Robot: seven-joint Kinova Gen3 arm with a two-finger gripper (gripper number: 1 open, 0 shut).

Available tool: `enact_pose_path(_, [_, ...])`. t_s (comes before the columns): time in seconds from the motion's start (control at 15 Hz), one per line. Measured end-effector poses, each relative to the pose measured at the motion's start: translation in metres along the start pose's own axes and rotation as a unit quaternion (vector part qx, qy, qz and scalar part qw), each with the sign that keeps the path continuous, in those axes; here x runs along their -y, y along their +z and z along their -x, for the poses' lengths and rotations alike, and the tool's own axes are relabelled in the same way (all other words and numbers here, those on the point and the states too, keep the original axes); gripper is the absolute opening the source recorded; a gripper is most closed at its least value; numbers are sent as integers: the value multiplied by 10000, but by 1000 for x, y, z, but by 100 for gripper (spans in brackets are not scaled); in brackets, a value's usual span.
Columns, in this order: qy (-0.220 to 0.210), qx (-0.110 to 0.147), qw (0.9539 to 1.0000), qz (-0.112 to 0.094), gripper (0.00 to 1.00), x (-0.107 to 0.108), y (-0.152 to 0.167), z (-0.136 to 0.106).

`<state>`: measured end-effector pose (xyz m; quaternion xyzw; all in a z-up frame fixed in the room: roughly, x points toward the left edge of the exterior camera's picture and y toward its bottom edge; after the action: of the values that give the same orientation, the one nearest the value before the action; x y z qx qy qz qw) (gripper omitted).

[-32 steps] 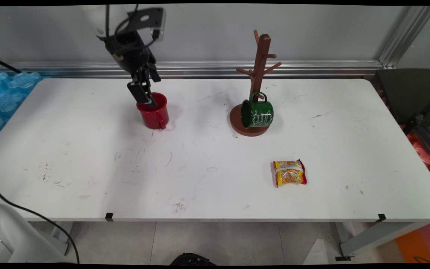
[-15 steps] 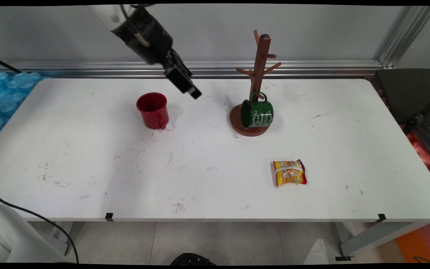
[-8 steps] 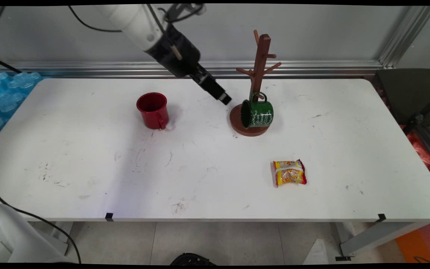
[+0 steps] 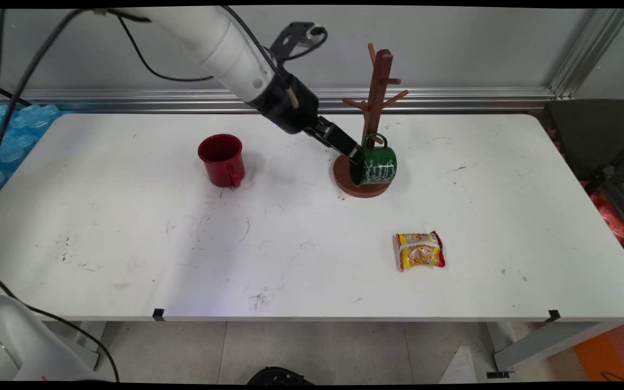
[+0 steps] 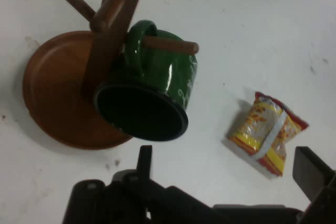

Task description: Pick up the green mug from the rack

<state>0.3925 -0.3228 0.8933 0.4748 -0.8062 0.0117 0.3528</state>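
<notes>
I should grip the mug by its rim (image 4: 355, 179) next. Then the green mug's handle (image 4: 375, 135) stays free to slide off the peg.
A green mug (image 4: 378, 165) (image 5: 157, 85) hangs by its handle on a low peg of a brown wooden mug tree (image 4: 378, 86) (image 5: 52, 95), its dark mouth facing left towards me. My gripper (image 4: 352, 154) (image 5: 227, 162) is open just left of the mug's rim, reaching down from the upper left; whether a fingertip touches the rim I cannot tell. Nothing sits between the fingers (image 5: 144, 157). A red mug (image 4: 222, 160) stands upright on the table well to the left. A yellow and red snack packet (image 4: 420, 250) (image 5: 268, 132) lies flat, nearer the front.
The white table (image 4: 128, 233) ends at a metal rail and wall behind. Blue bubble wrap (image 4: 3, 135) lies off its left end. A dark chair (image 4: 596, 138) stands off its right end.
My gripper left the red mug's rim, rose, and swept right and down to the green mug on the tree. The red mug stayed put.
</notes>
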Motion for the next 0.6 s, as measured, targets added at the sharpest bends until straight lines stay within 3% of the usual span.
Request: enact_pose_path(0.6, [-611,-100,9981,-28,100,5,52,6])
